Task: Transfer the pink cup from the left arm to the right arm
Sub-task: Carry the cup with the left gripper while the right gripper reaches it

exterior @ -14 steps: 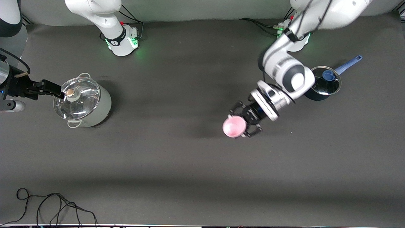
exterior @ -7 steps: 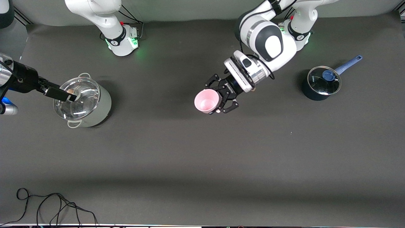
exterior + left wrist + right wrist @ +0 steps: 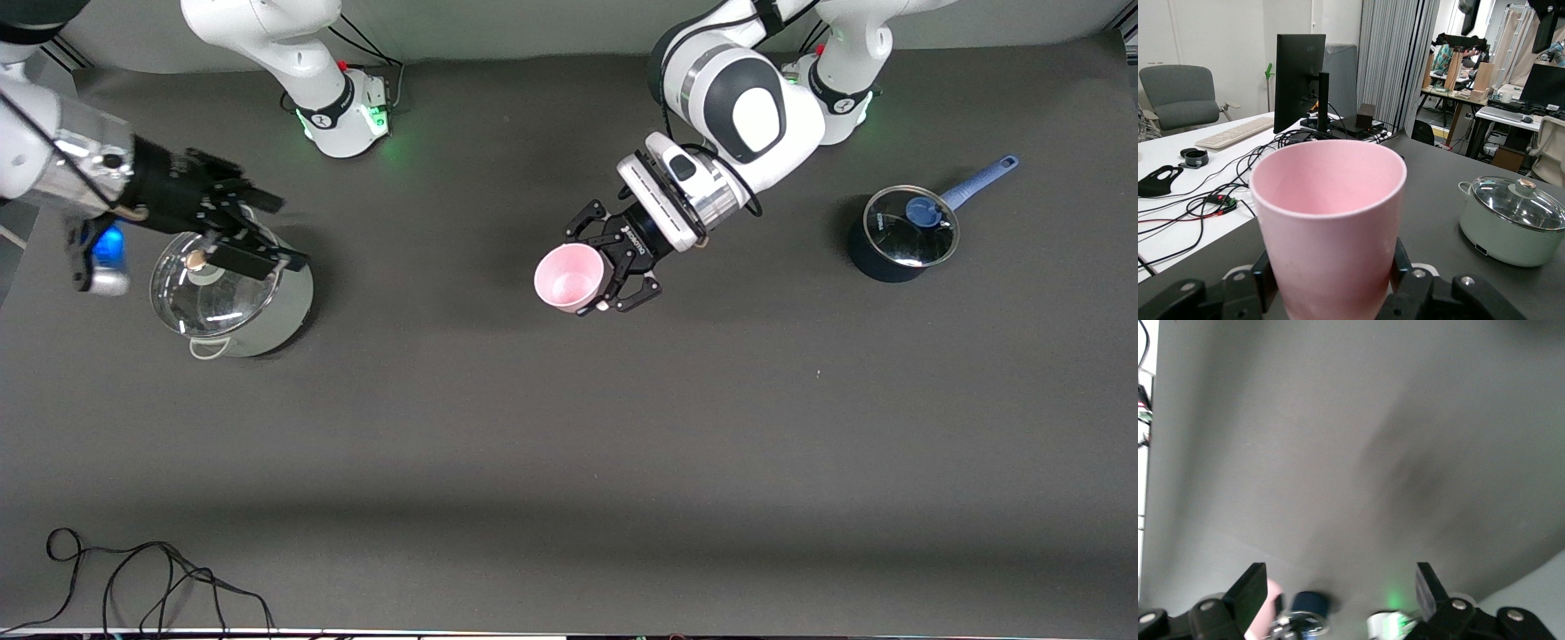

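The pink cup should next be held by its rim (image 3: 539, 267) with my right gripper, so that my right gripper can take the cup over from my left gripper.
The pink cup (image 3: 569, 277) is a small pale-pink tumbler. My left gripper (image 3: 597, 267) is shut on its lower body and holds it in the air over the middle of the table, its mouth tilted toward the right arm's end. In the left wrist view the cup (image 3: 1329, 220) fills the middle, with a black finger (image 3: 1265, 283) on each side of it. My right gripper (image 3: 253, 229) is open and empty, over the glass-lidded pot (image 3: 233, 289). In the right wrist view its fingers (image 3: 1248, 593) stand wide apart, and the cup (image 3: 1271, 603) shows small between them.
The pale-green pot also shows in the left wrist view (image 3: 1511, 220). A dark saucepan (image 3: 902, 236) with a blue handle stands toward the left arm's end. A black cable (image 3: 133, 578) lies at the table's front edge near the right arm's end.
My left arm has carried the cup from beside the saucepan toward the right arm's end. My right gripper has come in from the table's left edge, turned and moved across the pot.
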